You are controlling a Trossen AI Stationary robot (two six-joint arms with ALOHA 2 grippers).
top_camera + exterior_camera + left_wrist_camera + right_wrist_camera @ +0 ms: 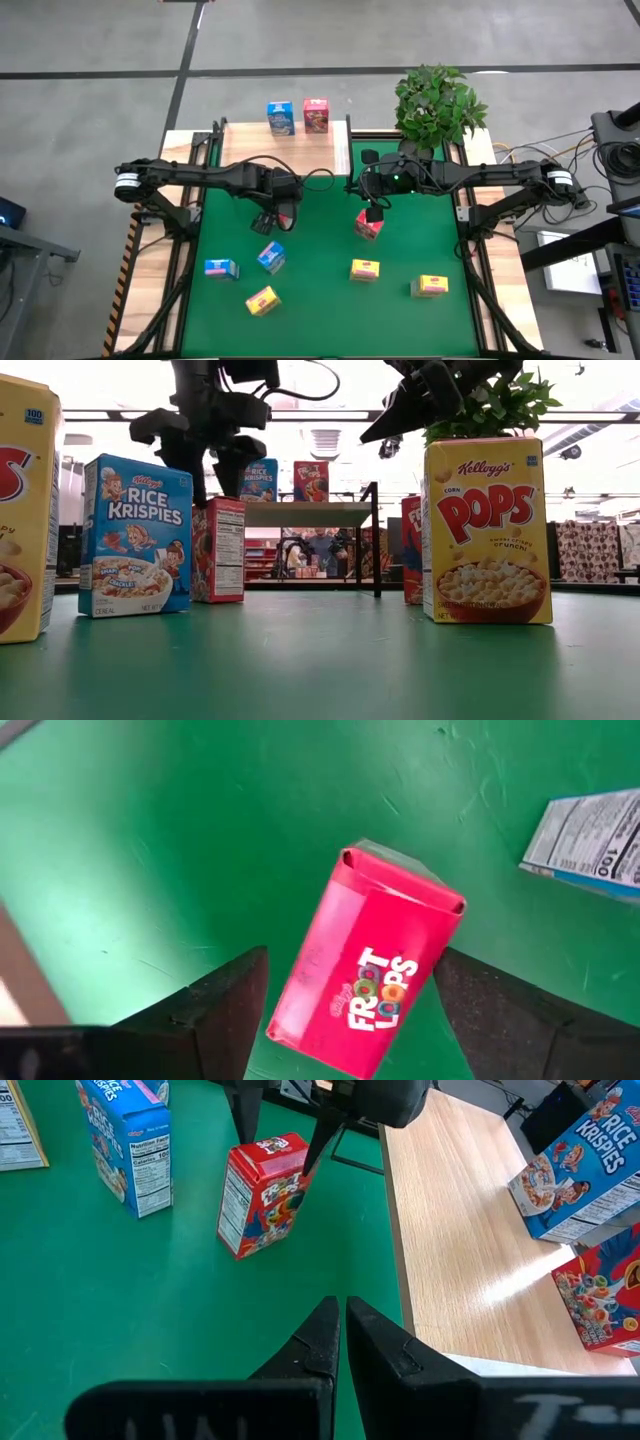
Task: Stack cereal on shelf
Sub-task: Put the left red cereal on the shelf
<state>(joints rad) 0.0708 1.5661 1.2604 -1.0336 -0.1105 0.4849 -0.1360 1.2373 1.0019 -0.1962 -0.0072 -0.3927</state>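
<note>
My left gripper grabs the red Froot Loops box across its narrow logo panel (365,975) next, to stack cereal on the shelf.
A pink-red Froot Loops cereal box (370,970) stands upright on the green mat. My left gripper (350,956) hangs over it, open, one finger on each side of its top, and a gap shows on both sides. The right wrist view shows the same box (262,1192) under those fingers. My right gripper (345,1335) is shut on nothing, above the mat beside the shelf (460,1230), near another red box (368,226). A blue box (280,117) and a red box (315,115) stand on the shelf board.
Two blue boxes (220,268) (271,257) and three yellow ones (262,300) (365,269) (432,286) stand on the near half of the mat. A potted plant (438,100) sits at the far right, behind my right arm. Black shelf posts (376,540) stand at the board's corners.
</note>
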